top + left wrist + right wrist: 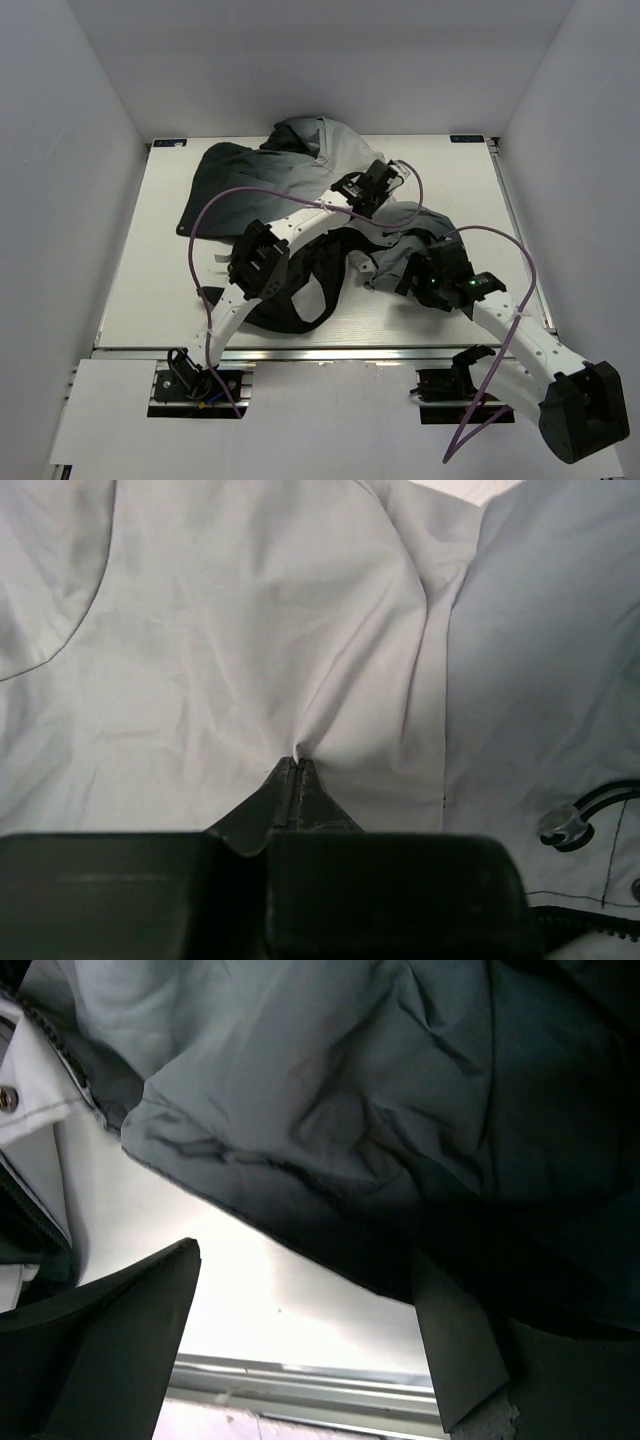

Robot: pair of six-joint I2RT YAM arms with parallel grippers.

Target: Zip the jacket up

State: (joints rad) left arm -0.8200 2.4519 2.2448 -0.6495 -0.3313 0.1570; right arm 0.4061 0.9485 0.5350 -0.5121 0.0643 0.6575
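Observation:
Next, my right gripper should grab the dark fabric's near edge (407,292), leaving the zipper edge free, to spread the jacket (300,175) out on the table.
The jacket (300,175) lies crumpled across the middle of the table, light grey at the back and black (300,295) toward the front. My left gripper (372,186) reaches over to its grey upper part. In the left wrist view this gripper (297,762) is shut, with a small pucker of light grey fabric (250,630) pinched at its tips. A zipper edge (585,920) and a cord toggle (562,826) show at the lower right there. My right gripper (300,1295) is open at the dark fabric's edge, with part of that fabric (400,1110) between its fingers.
The white table (150,300) shows bare on the left and along its front edge (300,1375). White walls close in the back and both sides. Purple cables (215,205) arc over both arms. A snap and hem edge (8,1098) show at the right wrist view's left.

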